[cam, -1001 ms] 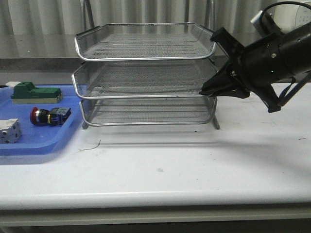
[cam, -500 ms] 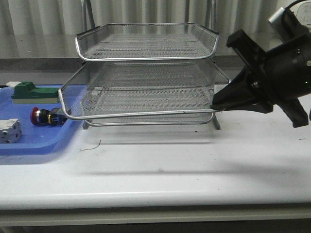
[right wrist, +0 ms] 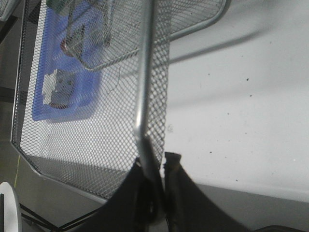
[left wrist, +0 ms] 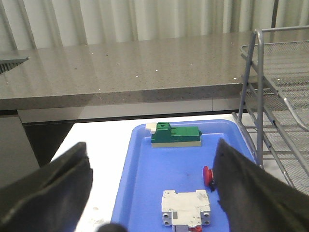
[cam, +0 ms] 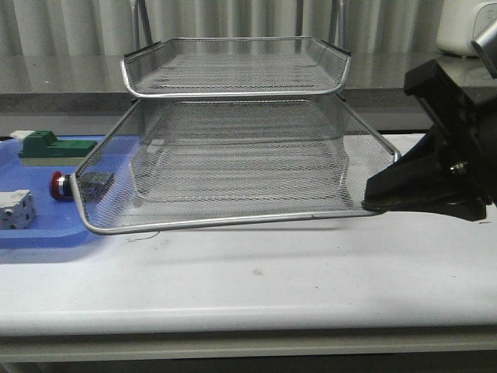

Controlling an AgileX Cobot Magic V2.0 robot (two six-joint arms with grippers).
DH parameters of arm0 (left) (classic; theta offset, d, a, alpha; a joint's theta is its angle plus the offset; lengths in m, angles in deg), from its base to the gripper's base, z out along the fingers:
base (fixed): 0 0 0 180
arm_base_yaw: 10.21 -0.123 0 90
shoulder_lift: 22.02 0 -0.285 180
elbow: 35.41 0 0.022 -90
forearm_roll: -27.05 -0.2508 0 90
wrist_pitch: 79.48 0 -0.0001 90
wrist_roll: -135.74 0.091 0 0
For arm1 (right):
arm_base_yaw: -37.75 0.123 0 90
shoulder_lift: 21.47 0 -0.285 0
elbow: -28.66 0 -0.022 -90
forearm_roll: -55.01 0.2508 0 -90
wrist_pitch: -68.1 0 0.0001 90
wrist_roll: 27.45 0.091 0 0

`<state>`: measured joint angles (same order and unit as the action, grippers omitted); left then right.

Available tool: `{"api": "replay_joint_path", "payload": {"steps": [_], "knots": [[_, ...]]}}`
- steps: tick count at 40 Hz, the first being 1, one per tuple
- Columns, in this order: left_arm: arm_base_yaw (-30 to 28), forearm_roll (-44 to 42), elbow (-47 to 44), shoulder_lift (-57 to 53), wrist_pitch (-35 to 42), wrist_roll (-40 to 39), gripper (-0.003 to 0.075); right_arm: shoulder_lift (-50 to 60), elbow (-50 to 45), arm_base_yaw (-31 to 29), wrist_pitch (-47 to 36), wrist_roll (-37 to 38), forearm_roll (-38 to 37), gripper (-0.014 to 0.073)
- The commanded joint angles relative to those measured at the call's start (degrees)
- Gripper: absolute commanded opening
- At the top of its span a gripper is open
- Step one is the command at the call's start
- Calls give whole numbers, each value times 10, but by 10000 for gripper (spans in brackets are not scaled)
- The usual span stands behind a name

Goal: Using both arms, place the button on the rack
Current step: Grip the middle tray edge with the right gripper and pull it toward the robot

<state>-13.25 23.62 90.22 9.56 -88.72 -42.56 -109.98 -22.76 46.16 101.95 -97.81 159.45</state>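
I need to open my right gripper now. The front rim of the middle shelf sticks far out over the table, so the shelf would stay in the rack.
The rack stands at the table's back, its middle tier slid far out toward the front. My right gripper is shut on that tier's front rim at its right corner; in the right wrist view the gripper pinches the chrome rim. The button lies on its side on the blue tray, its body veiled by the tier's mesh. My left gripper is open and empty in front of the tray. Its right finger hides most of the button.
A green-and-white block lies at the back of the blue tray and a white block at its front; both show in the left wrist view. The pulled-out tier overhangs the tray's right edge. A stone counter runs behind.
My right gripper has moved toward the table's front, holding the middle tier's rim. The tier has slid far out and now overhangs the tray and covers the button's body.
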Motion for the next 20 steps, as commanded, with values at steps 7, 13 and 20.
{"api": "replay_joint_path", "payload": {"steps": [7,13,20], "knots": [[-1,2,19,7,45,-2,492,19,-3,-1,48,-17,-8,157],[-1,2,19,7,45,-2,492,20,-3,-1,45,-23,2,413],[-1,2,19,7,45,-2,492,78,-3,-1,2,-32,-21,468]]}}
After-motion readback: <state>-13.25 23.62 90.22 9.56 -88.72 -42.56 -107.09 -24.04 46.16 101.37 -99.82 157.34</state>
